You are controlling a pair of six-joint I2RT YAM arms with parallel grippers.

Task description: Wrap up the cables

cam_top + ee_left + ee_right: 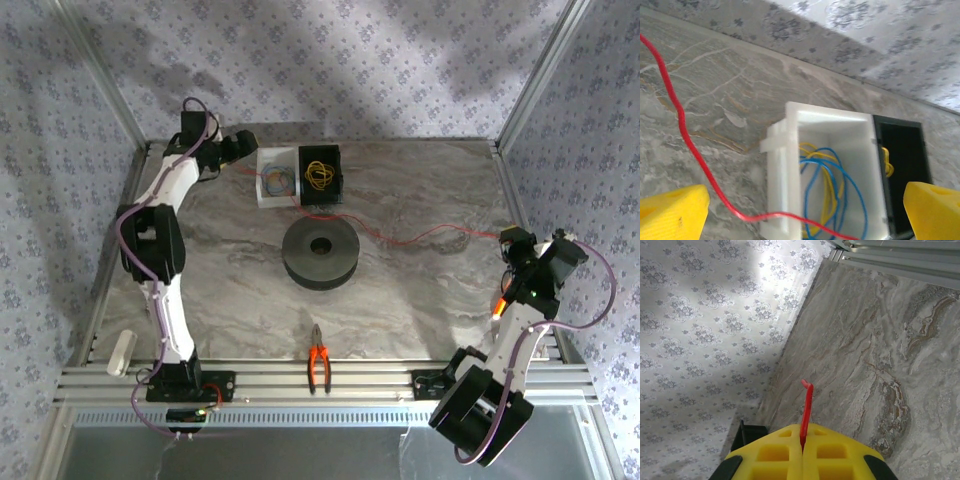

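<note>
I will grab the red wire next with my left gripper, near the wire's end (246, 170) (752, 217) opposite my right gripper. The wire's middle then stays free to wrap.
The cables are one thin red wire (400, 240). It runs from the white box at the back left, past the black round spool (320, 253), to the right side of the table. My right gripper (512, 243) is shut on its far end. In the right wrist view a short bent tip of the red wire (806, 405) sticks out from between the closed yellow jaws of the right gripper (802, 447). My left gripper (802, 220) is open above the white box. The red wire (685, 135) lies loose between its yellow fingertips (672, 215) and drapes over the box's edge.
The white box (790, 150) holds blue and yellow wires. Beside it, a black box (322, 172) holds a yellow wire coil. Orange-handled pliers (319, 365) lie near the front rail and a white piece (120, 352) sits at the front left. Patterned walls close in the table.
</note>
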